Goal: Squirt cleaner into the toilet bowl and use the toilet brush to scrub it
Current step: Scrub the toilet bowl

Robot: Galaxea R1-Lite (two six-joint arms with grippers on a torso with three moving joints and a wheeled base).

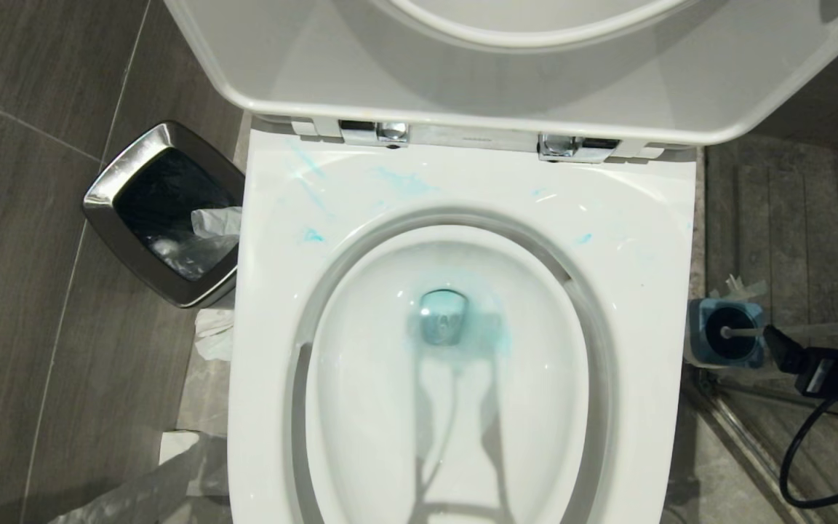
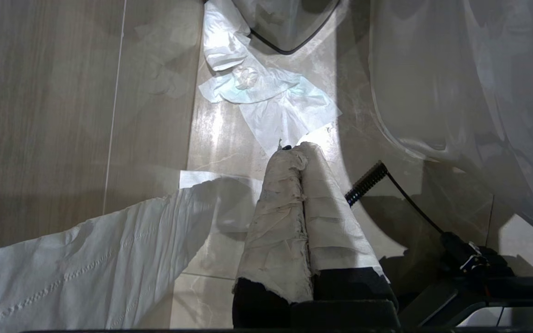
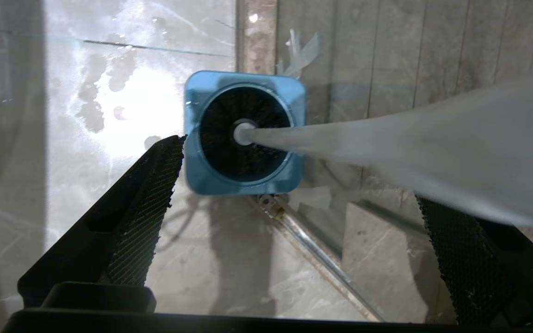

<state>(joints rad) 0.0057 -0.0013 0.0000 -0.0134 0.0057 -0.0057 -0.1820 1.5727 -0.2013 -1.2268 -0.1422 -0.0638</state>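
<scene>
The pale handle [image 1: 744, 332] slants past my right gripper's fingers toward one side, so it is too early to close on it. The gripper should rise about 5 cm first, then close on the handle.
The white toilet bowl [image 1: 630, 218] fills the head view, its seat and lid [image 1: 506, 80] raised. Blue cleaner [image 1: 495, 340] tints the water around the drain, and faint blue smears [image 1: 404, 182] mark the rim. To the right of the toilet, the toilet brush [image 1: 726, 333] stands in its square blue holder [image 3: 192, 175] on the floor, dark head down, pale handle [image 3: 387, 148] rising toward the camera. My right gripper [image 3: 296, 169] hangs above it, open, the handle passing close to one finger [image 3: 461, 249]. My left gripper [image 2: 301, 149] is shut and empty, its fingers wrapped in white tape, low beside the toilet.
A steel-rimmed black bin [image 1: 110, 185] with crumpled paper stands left of the toilet. Loose tissue sheets [image 2: 275, 99] lie on the floor between them. A metal rail [image 3: 312, 249] runs along the floor by the brush holder. A black cable [image 1: 797, 451] loops under my right arm.
</scene>
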